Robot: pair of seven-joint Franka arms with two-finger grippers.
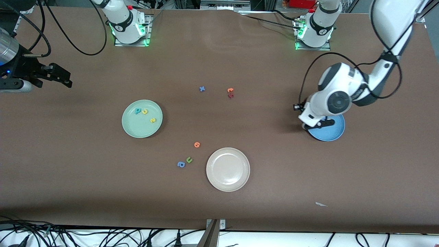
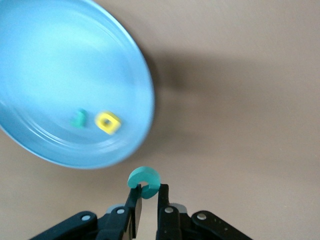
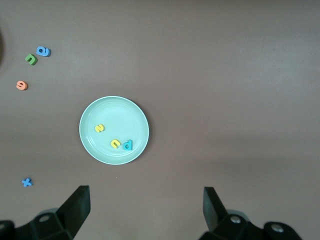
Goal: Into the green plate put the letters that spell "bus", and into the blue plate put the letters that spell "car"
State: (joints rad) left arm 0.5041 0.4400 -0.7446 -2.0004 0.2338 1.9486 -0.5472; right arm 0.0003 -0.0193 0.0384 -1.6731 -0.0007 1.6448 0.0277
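Observation:
My left gripper needs to move the teal c (image 2: 144, 177) over the plate before releasing it: in the left wrist view the c hangs short of the blue plate's rim (image 2: 120, 158).
The blue plate (image 1: 332, 134) (image 2: 50, 60) lies at the left arm's end of the table with a small teal r (image 2: 79, 118) and a yellow a (image 2: 108, 122) in it. My left gripper (image 1: 320, 125) (image 2: 148, 192) hangs just off that plate's rim, over bare table, shut on the teal c (image 2: 144, 176). The green plate (image 1: 137, 129) (image 3: 125, 112) holds the teal b (image 1: 138, 110) (image 3: 127, 145), yellow u (image 1: 145, 111) (image 3: 115, 144) and yellow s (image 1: 153, 120) (image 3: 100, 128). My right gripper (image 1: 60, 77) (image 3: 146, 205) waits open and empty over the right arm's end of the table.
A cream-white plate (image 1: 228, 169) sits nearer the front camera, mid-table. Beside it lie an orange letter (image 1: 197, 144), a green u (image 1: 189, 160) and a blue a (image 1: 181, 164). Farther back lie a blue x (image 1: 202, 89), an orange letter (image 1: 230, 90) and a dark red letter (image 1: 230, 96).

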